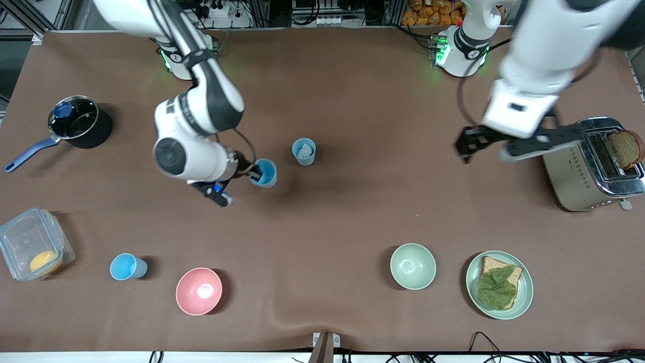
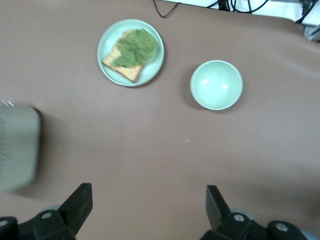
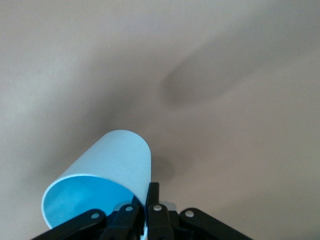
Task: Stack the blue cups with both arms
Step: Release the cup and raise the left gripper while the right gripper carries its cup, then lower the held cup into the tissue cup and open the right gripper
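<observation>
My right gripper holds the sky-blue cup (image 1: 267, 173) beside the paler cup's rim. It should move the sky-blue cup over the paler cup's rim (image 1: 304, 142) before letting go.
My right gripper (image 1: 256, 174) is shut on the rim of a sky-blue cup (image 1: 265, 173) and holds it tilted just above the table. In the right wrist view, one finger is inside the cup (image 3: 100, 182) and one outside, where the gripper (image 3: 146, 210) pinches the wall. A paler grey-blue cup (image 1: 304, 151) with something white in it stands upright close by, toward the left arm's end. A second sky-blue cup (image 1: 128, 266) stands near the front edge. My left gripper (image 1: 486, 150) is open and empty in the air beside the toaster; it also shows in the left wrist view (image 2: 149, 210).
Pink bowl (image 1: 199, 291), pale green bowl (image 1: 413, 266), and plate with bread and lettuce (image 1: 524, 297) sit along the front. Toaster (image 1: 579, 176) holds a bread slice at the left arm's end. Black saucepan (image 1: 79, 121) and clear box (image 1: 31, 242) are at the right arm's end.
</observation>
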### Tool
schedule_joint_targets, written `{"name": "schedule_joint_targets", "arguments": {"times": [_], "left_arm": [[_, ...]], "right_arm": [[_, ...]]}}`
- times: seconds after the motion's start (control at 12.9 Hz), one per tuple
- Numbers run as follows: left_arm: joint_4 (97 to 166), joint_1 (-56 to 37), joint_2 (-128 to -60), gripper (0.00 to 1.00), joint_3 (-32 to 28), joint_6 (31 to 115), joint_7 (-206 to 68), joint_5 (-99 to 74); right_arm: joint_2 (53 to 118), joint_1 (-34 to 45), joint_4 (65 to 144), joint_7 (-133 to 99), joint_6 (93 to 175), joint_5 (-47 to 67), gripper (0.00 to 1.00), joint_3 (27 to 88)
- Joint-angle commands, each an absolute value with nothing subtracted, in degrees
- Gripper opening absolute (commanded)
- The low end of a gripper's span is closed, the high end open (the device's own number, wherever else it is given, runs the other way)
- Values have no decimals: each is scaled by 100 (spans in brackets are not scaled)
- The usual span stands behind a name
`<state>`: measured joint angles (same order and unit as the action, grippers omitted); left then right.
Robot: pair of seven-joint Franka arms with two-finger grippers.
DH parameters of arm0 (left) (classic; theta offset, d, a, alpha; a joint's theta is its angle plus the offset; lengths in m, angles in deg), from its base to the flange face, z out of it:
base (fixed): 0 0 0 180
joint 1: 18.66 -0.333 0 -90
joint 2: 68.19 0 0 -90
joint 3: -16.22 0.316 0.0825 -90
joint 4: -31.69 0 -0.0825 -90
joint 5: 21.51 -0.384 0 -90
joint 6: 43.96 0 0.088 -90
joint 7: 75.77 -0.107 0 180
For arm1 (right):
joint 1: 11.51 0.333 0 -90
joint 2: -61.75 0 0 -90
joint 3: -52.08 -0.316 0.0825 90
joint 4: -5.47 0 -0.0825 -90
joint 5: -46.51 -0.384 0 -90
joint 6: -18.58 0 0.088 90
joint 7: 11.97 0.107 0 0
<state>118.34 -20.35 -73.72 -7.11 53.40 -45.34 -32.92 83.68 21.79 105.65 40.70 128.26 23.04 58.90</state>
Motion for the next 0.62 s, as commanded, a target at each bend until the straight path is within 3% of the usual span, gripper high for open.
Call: {"name": "schedule_joint_targets", "arguments": {"times": [0.0,0.31,0.54], "left_arm": [[11589,-2366,-7381,100,-804,4877,-5614,-3302],[11580,-2691,-7197,100,-804,4859,-6153,-3241],[11817,-2361,-6688,100,-174,4859,-6425,-2854]], "right_arm": [[8073,2898,10778,5128,12896,2216,0,5972],[8082,3085,10909,5448,13011,2181,0,5964],[8082,3243,11085,5561,13081,2084,0,5972]]}}
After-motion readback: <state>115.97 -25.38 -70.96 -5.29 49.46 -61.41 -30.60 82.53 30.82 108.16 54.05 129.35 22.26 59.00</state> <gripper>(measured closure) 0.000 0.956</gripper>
